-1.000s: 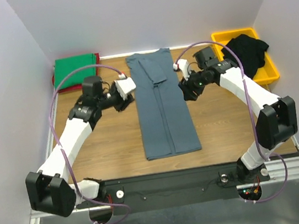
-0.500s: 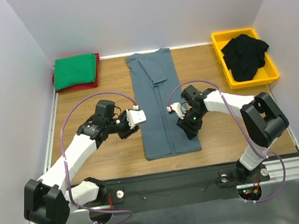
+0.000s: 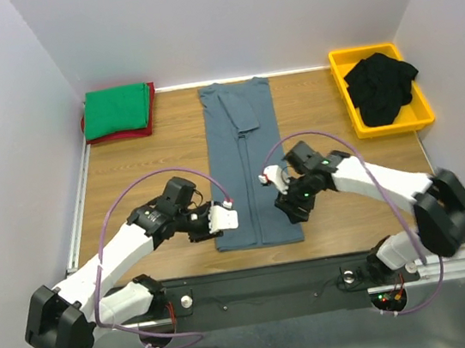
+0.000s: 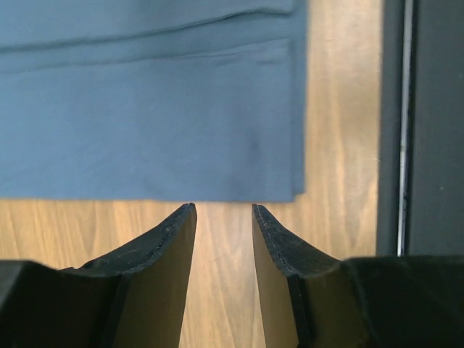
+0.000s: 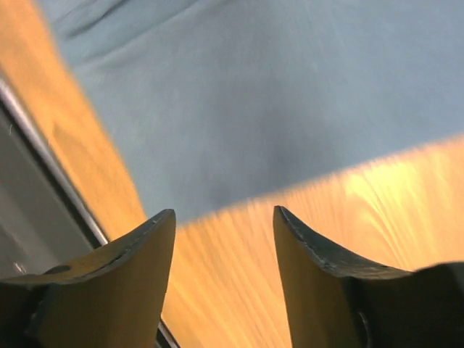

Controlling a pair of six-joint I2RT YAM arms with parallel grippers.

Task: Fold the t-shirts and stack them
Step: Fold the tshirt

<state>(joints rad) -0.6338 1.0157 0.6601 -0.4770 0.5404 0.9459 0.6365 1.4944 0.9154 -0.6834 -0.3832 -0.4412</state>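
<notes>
I should next use my right gripper to grab the blue-grey t-shirt's near corner (image 3: pixel 298 233) (image 5: pixel 190 209), across from my left gripper, so the t-shirt can be folded back.
A slate blue-grey t-shirt (image 3: pixel 244 164) lies on the wooden table, folded into a long strip that runs from the back to the near edge. My left gripper (image 3: pixel 219 226) hovers at its near left corner, open, fingertips just short of the cloth edge (image 4: pixel 145 123). My right gripper (image 3: pixel 290 211) is at the near right corner, also open, over bare wood beside the shirt (image 5: pixel 290 94). Nothing sits between either pair of fingers (image 4: pixel 223 210) (image 5: pixel 225 214). A folded green t-shirt (image 3: pixel 117 108) rests on a red one (image 3: pixel 119 136) at the back left. Black t-shirts (image 3: pixel 383 85) lie crumpled in a bin.
The yellow bin (image 3: pixel 382 129) stands at the back right. A black rail (image 3: pixel 265 282) carrying the arm bases runs along the near edge, close to the shirt's hem (image 4: pixel 428 145). White walls close in the left, back and right sides.
Both grippers have come down from the shirt's upper half along its sides to its near corners. The shirt's near end has shifted slightly to the left.
</notes>
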